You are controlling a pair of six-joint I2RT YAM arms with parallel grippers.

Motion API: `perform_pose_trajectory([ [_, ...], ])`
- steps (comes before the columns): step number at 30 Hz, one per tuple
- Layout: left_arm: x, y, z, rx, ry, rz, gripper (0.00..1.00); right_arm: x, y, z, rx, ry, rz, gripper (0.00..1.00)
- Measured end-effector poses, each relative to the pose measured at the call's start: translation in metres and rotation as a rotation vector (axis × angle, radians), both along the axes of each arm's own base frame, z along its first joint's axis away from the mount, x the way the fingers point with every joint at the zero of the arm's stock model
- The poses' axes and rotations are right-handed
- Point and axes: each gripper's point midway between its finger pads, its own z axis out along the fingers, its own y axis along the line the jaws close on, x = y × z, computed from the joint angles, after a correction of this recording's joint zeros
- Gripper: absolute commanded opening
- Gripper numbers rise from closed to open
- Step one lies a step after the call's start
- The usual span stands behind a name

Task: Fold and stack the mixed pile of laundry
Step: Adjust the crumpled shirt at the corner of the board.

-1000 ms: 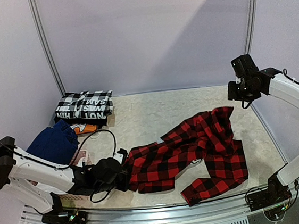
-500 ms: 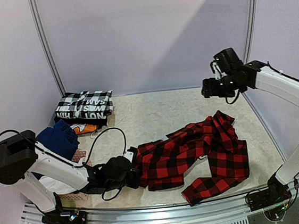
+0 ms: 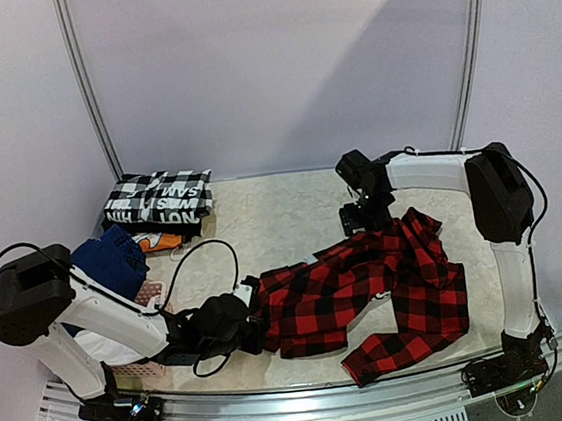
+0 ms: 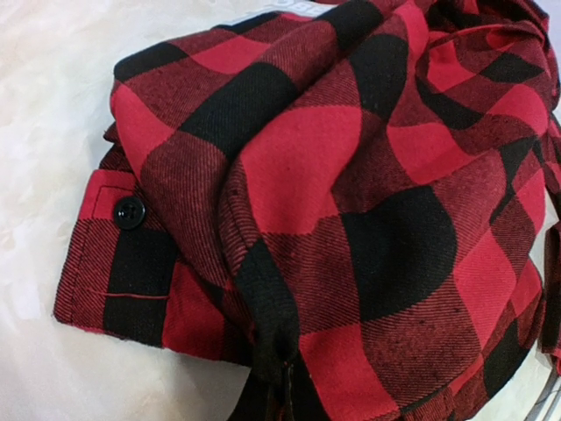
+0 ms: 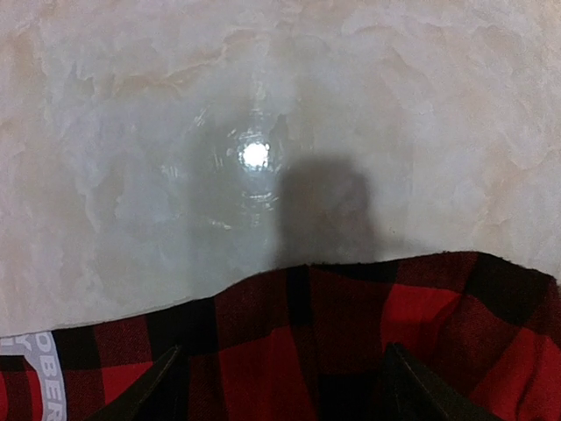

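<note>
I need to pinch the plaid shirt's far edge [image 3: 366,235] [image 5: 289,330] with my right gripper to lift it open. This leaves the nearer cloth free for my left gripper.
The red-and-black plaid shirt [image 3: 370,292] lies spread over the front right of the table. My left gripper [image 3: 255,319] is shut on the shirt's left end, whose bunched cloth fills most of the left wrist view [image 4: 289,202], with a buttoned edge at the left. My right gripper [image 3: 358,222] is open, low over the shirt's far edge [image 5: 333,342], with its fingers [image 5: 166,386] wide apart above the cloth. A folded black-and-white printed T-shirt [image 3: 157,199] lies at the back left. A navy piece [image 3: 106,264] sits in the basket at the left.
A pink lattice basket [image 3: 142,371] stands at the front left under my left arm, holding the navy cloth and a white one [image 3: 154,242]. Bare pale tabletop [image 3: 281,210] shows behind the shirt. Metal frame posts rise at the back corners.
My right arm has swung left and down from high at the back right to the shirt's far edge. My left gripper pulled the shirt's left end slightly right, then held still.
</note>
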Motion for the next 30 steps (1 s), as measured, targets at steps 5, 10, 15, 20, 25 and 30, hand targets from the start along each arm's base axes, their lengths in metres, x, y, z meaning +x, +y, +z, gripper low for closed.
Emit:
perform_pose_trajectory([
  [5,0.000,-0.001,0.000,-0.017,-0.007,0.000,0.00,0.002,0.005,-0.019,-0.002,0.038,0.004,0.54],
  [10,0.000,-0.002,0.000,-0.034,-0.014,-0.001,0.00,0.004,0.007,-0.031,-0.008,0.055,0.003,0.33],
  [15,0.000,-0.001,0.000,-0.042,-0.018,-0.001,0.00,0.005,0.008,-0.032,-0.008,0.051,0.006,0.03],
  [20,0.000,-0.001,0.000,-0.049,-0.021,-0.001,0.00,0.012,0.015,-0.029,0.014,0.043,0.014,0.00],
  [25,-0.001,0.000,0.000,-0.052,-0.023,-0.003,0.00,0.025,0.032,-0.005,0.066,-0.009,0.051,0.00],
  [30,-0.004,0.001,0.000,-0.054,-0.026,-0.008,0.01,0.032,0.044,0.067,0.146,-0.143,0.071,0.00],
])
